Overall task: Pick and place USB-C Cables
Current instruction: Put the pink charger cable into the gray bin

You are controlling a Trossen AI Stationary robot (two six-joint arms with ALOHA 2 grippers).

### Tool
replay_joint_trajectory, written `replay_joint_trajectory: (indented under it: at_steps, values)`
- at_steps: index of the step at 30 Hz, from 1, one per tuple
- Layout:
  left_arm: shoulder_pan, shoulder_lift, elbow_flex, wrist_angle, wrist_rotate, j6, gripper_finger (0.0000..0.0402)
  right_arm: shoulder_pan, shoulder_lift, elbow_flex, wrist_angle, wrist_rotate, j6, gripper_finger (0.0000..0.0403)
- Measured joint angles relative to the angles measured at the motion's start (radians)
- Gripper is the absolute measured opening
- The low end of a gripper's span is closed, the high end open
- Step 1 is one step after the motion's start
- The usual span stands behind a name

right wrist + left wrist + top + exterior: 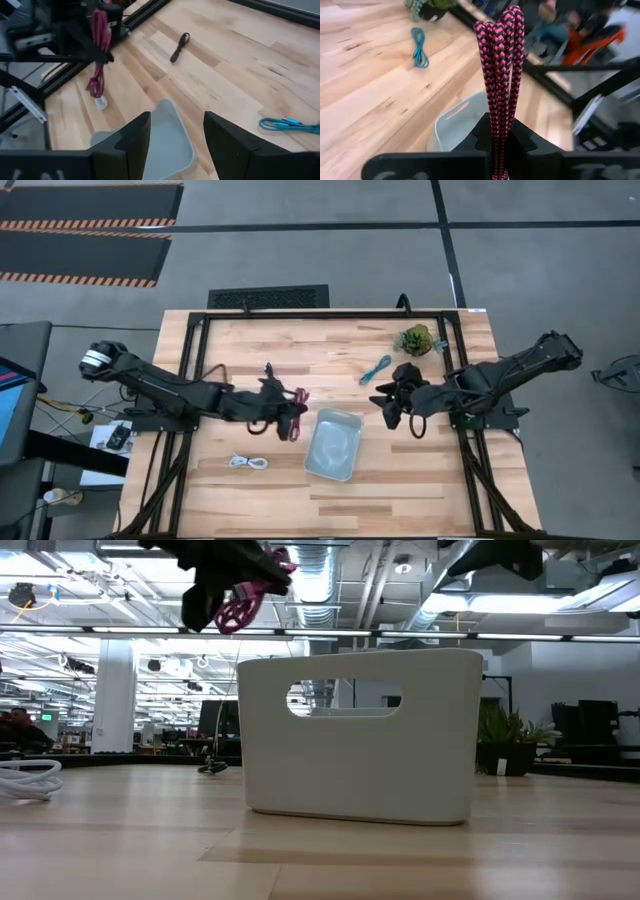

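Observation:
My left gripper next needs to move the magenta-red cable (298, 412) about 11 cm across, over the grey tray (333, 445), and lower it about 12 cm before releasing it, since the cable still hangs short of the tray.
My left gripper (290, 416) is shut on the magenta-red cable (298, 412), high up just left of the grey tray (333, 445). In the low view the cable (245, 598) hangs higher than the tray's (360, 735) rim, but it isn't over the tray yet. My right gripper (390, 406) hovers open to the right of the tray, touching nothing. The white cable (250, 463) lies coiled on the table left of the tray. Farther back, the teal-blue cable (376, 368) and the black cable (180, 46) lie flat. My left gripper pinches the folded magenta-red cable between its two fingers (517, 142), across the middle of the bundle (499, 120), several strands together. The fingers come roughly level from the table's left. The bundle is lifted clear and stands upright, loops above and below the fingers (97, 50).
A green leafy plant in a pot (416, 340) stands near the far right corner, beside the teal-blue cable. A dark frame (330, 312) runs along the table's far and side edges. Bare wood lies in front of the tray (400, 500).

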Motion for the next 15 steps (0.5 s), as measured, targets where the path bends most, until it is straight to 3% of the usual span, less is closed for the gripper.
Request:
replay_joint_trajectory:
  at_steps: [8, 15]
  values:
    - [-0.009, 0.205, 0.230, -0.189, 0.011, 0.014, 0.0009, 0.000, -0.017, -0.001, -0.032, 0.008, -0.007, 0.0207]
    - [-0.014, 0.353, 0.339, -0.183, 0.033, 0.008, 0.0007, 0.000, -0.019, 0.000, -0.034, 0.014, -0.003, 0.0207]
